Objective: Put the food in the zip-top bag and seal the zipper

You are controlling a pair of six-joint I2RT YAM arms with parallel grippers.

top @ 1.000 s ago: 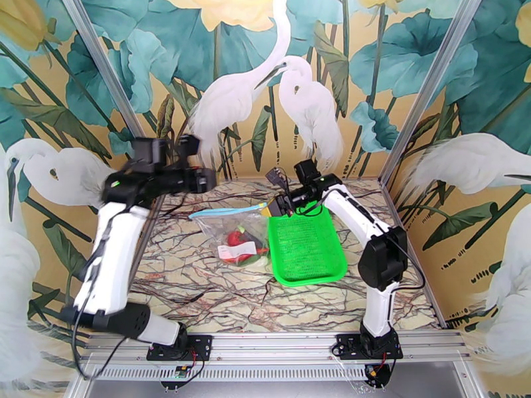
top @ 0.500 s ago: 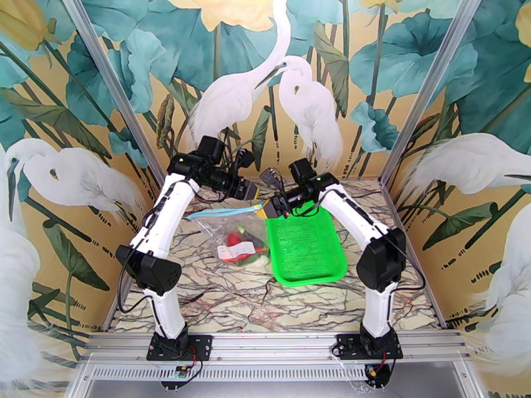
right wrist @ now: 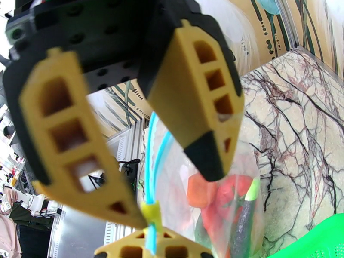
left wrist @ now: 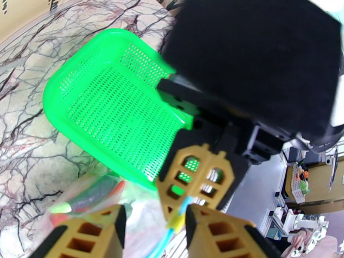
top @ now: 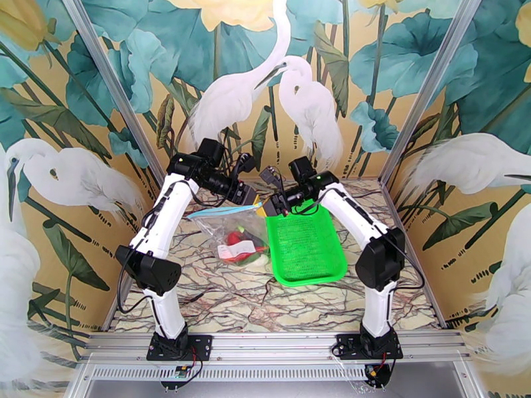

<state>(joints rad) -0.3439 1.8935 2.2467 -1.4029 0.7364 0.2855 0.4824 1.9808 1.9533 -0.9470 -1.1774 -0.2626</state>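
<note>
My left gripper grabs the small yellow slider (right wrist: 150, 211) beside my right gripper next, to seal the zipper.
The clear zip-top bag (top: 219, 228) lies on the marble table, left of the green basket. Its light blue zipper (top: 222, 212) runs along the far edge. Inside it lies the food (top: 240, 247): red pieces, an orange one and a dark green one (right wrist: 223, 198). My right gripper (top: 271, 208) is shut on the zipper's right end, just behind a small yellow slider (right wrist: 150, 211). My left gripper (top: 251, 194) stands open right beside it, with the blue strip (left wrist: 172, 237) between its fingers (left wrist: 86, 233) but not pinched. In the left wrist view the right gripper (left wrist: 178, 207) shows with its jaws together.
A green mesh basket (top: 306, 250) lies right of the bag with nothing in it, its near corner against the bag (left wrist: 107, 108). The two grippers are almost touching over the back of the table. Painted walls and metal posts enclose the table on three sides.
The left arm has swung in from the left and brought its gripper to the zipper beside the right gripper, with its jaws a little wider. The right arm and the bag have hardly moved.
</note>
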